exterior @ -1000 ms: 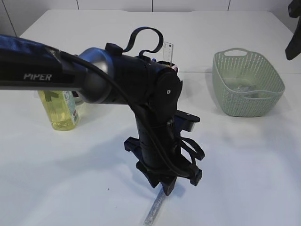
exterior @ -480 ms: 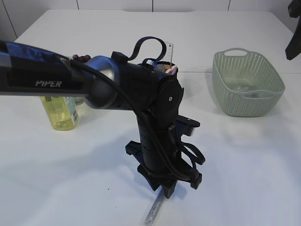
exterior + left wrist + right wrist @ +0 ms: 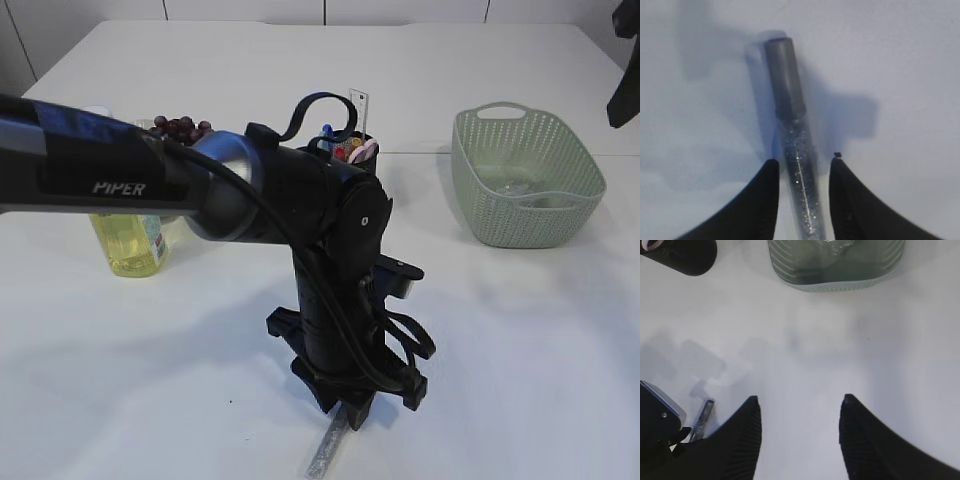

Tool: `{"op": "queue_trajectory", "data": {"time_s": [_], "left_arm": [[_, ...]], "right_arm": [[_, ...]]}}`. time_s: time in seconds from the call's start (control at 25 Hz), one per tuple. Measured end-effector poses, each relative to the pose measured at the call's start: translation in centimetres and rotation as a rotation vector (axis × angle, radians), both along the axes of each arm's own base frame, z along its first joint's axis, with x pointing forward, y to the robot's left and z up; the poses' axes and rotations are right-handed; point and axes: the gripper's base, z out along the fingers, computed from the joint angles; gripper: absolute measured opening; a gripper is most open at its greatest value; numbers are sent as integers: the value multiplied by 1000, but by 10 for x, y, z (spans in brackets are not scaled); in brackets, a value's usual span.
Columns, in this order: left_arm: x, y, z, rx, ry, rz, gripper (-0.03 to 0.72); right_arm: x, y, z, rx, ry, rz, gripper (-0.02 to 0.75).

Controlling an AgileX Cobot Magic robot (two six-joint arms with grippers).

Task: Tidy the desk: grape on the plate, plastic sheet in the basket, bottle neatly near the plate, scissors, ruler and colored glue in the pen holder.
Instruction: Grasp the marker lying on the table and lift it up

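The glittery body of the silver glue has the fingers of my left gripper reaching down around it. My left gripper should close. Closing now would hold the glue.
A silver glitter glue tube with a grey cap lies on the white table at the front centre. My left gripper points straight down over it. In the left wrist view the open fingers straddle the tube with a small gap on each side. The black pen holder holds the clear ruler and coloured items. Dark grapes sit behind the yellow bottle. My right gripper is open and empty, high above the table.
The green basket stands at the right with the clear plastic sheet inside; it also shows in the right wrist view. The left arm hides the plate. The pen holder shows in the right wrist view.
The left arm has shifted slightly and sunk a little over the glue tube, uncovering the grapes and pen holder behind it. The tube has not moved.
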Motion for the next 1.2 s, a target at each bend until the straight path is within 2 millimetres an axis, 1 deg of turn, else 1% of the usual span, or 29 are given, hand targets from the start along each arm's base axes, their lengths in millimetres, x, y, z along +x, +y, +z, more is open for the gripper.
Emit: {"op": "queue_trajectory", "data": {"time_s": [0.2, 0.96, 1.08, 1.2], "left_arm": [[0, 0, -3, 5, 4, 0, 244], [0, 0, -3, 5, 4, 0, 239], [0, 0, -3, 4, 5, 1, 204], [0, 0, -3, 3, 6, 2, 146]], "right_arm": [[0, 0, 0, 0, 0, 0, 405], [0, 0, 0, 0, 0, 0, 405], [0, 0, 0, 0, 0, 0, 405], [0, 0, 0, -1, 0, 1, 405]]}}
